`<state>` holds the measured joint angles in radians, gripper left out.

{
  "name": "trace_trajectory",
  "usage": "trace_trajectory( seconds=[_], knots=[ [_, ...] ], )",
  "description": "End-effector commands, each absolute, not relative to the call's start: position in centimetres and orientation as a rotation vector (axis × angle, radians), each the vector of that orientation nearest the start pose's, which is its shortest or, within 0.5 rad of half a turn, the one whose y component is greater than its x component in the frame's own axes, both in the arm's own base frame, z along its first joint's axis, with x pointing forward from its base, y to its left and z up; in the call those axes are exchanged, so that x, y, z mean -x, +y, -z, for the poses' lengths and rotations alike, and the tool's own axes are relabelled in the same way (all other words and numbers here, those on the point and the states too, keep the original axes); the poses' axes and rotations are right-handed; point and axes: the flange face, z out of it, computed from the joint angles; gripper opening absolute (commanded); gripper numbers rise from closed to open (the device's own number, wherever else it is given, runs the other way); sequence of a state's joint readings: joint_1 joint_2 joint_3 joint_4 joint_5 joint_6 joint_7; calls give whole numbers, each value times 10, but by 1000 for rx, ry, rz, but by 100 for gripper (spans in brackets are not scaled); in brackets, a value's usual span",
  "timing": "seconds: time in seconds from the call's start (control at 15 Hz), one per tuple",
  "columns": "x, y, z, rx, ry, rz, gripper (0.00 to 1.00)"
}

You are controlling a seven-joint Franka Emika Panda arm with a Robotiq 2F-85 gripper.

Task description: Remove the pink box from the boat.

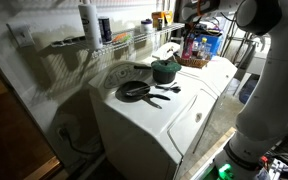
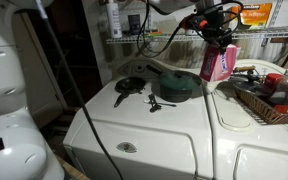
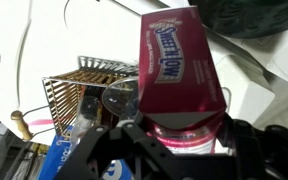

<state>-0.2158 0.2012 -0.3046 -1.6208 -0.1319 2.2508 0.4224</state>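
My gripper is holding the pink box in open air and needs to lower it next, before letting go. The box would fall onto the white machine top if I opened now.
My gripper [image 3: 184, 128] is shut on the pink box [image 3: 179, 62], a pink-red carton with pale lettering, and holds it by one end. In an exterior view the pink box [image 2: 219, 62] hangs in the air under the gripper [image 2: 218, 38], between the green pot [image 2: 176, 86] and the wicker basket [image 2: 250, 101]. It is clear of the basket and above the white machine top. In an exterior view the box [image 1: 191, 46] is small, above the basket [image 1: 197, 63]. The wrist view shows the wire-sided basket [image 3: 69, 95] to the left of the box.
A black pan [image 2: 130, 86] and a dark utensil [image 2: 156, 103] lie on the white washer top beside the pot [image 1: 165, 71]. The basket holds several bottles and packets. A wire shelf with a tall white bottle [image 1: 88, 22] runs along the wall.
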Motion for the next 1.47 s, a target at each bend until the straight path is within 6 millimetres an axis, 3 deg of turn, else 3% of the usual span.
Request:
trace_trajectory(
  seconds=[0.0,0.27,0.6,0.67,0.87,1.4],
  knots=[
    [-582,-308,-516,3029,1360,673,38],
    [-586,-293,-471,3079,1313,590,38],
    [-594,-289,-438,3147,1256,608,38],
    [-594,-286,-436,3140,1246,594,88],
    [-585,-278,-445,3120,1228,548,99],
    [-509,-201,-509,2912,1028,-8,100]
  ],
)
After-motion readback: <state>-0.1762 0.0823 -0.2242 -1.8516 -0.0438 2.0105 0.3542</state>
